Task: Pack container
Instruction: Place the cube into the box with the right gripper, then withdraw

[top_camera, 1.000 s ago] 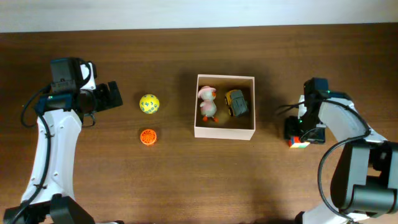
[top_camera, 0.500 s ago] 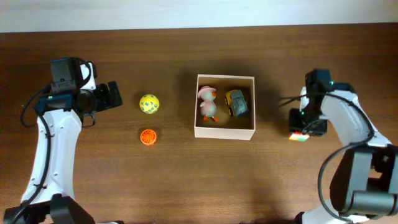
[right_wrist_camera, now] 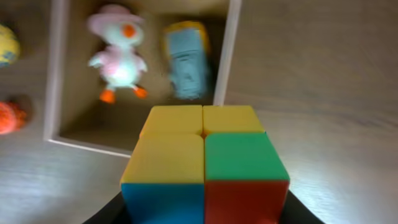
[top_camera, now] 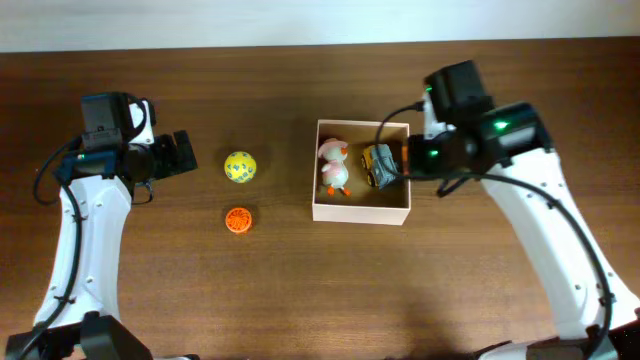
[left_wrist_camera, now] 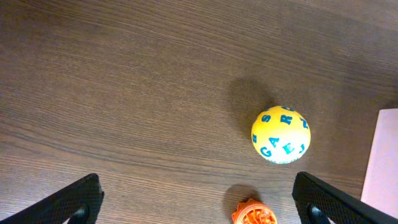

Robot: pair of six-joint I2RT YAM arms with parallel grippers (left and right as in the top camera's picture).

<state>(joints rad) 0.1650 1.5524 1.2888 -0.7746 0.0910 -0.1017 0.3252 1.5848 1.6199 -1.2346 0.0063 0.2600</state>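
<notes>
The puzzle cube (right_wrist_camera: 204,163) is high above the box's side and would likely hit it if released now, so my right gripper should first lower it about 12 cm and move it about 5 cm to the left, into the box.
The container (top_camera: 361,211) is a square shallow cardboard box at the table's middle; it also shows in the right wrist view (right_wrist_camera: 57,74). Inside lie a pink duck toy (top_camera: 333,165) (right_wrist_camera: 118,59) and a grey-yellow toy car (top_camera: 380,166) (right_wrist_camera: 186,62). My right gripper (top_camera: 415,160) is shut on a colourful puzzle cube (right_wrist_camera: 204,163) and holds it at the box's right wall, above the table. My left gripper (left_wrist_camera: 199,208) is open and empty, left of a yellow lettered ball (top_camera: 240,166) (left_wrist_camera: 280,134) and an orange gear-shaped toy (top_camera: 238,220) (left_wrist_camera: 254,213).
A white wall edge (top_camera: 300,20) runs along the table's far side. The box's pale left wall (left_wrist_camera: 382,168) shows at the right edge of the left wrist view.
My right gripper lifted the puzzle cube from the table at the right and carried it left to the box's right wall. The left arm has not moved.
</notes>
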